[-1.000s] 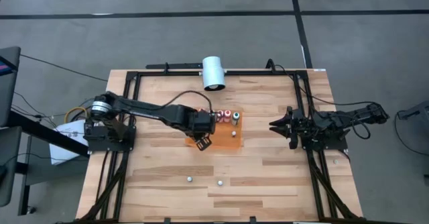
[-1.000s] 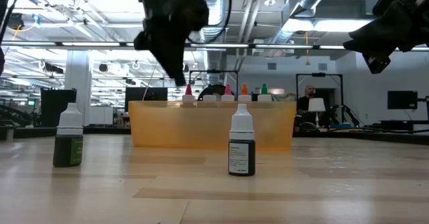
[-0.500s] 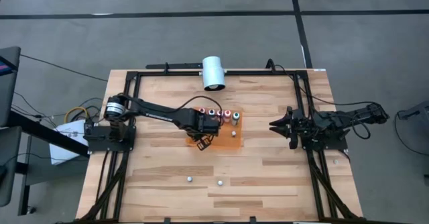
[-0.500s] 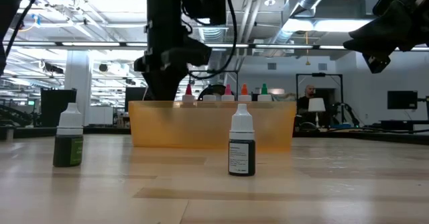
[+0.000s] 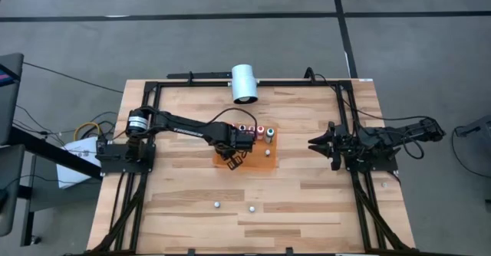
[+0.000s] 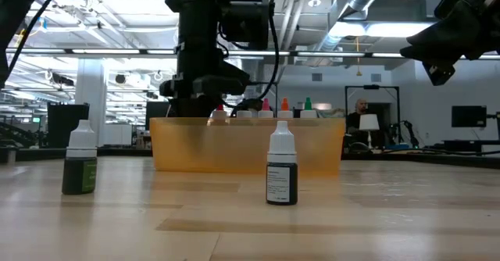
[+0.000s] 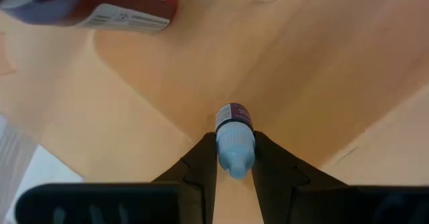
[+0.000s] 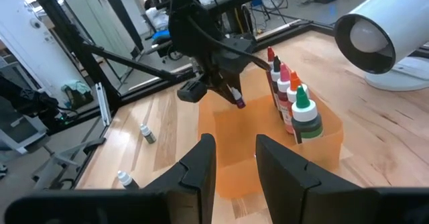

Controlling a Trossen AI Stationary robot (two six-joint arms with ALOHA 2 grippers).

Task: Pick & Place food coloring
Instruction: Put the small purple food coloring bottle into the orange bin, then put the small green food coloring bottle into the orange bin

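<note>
The bottle with the pale blue cap would stand if my left gripper let go now, because its base is down at the flat bottom of the orange tray.
The orange tray (image 5: 265, 169) sits mid-table. A row of food coloring bottles (image 5: 251, 129) stands upright along its far side, with red, pink, orange and green tips (image 8: 289, 96). My left gripper (image 5: 235, 159) hangs over the tray's near left part, shut on a small bottle (image 7: 234, 120) with a dark body and pale blue cap. Two more bottles stand upright on the bare wood near the table's near edge, one green (image 6: 80, 161) and one dark (image 6: 282, 171). My right gripper (image 8: 234, 167) waits open, raised at the table's right side. My left gripper pinches the bottle's pale blue cap (image 7: 234, 151) between its two fingers (image 7: 205, 155), coming from above and pointing down. The bottle hangs upright below the fingers, base toward the tray floor. Whether the base touches the floor, I cannot tell.
A white lamp (image 5: 245, 83) stands at the table's far edge behind the tray. A black frame (image 5: 153, 103) runs along the table's sides. Open wood lies between the tray and the two loose bottles (image 5: 217, 205) (image 5: 251, 208).
My left gripper has turned from a slant to pointing straight down and has come lower over the tray's near left part, shifting slightly toward the table's right. The arm still reaches over the left end of the bottle row, hiding part of it from above.
</note>
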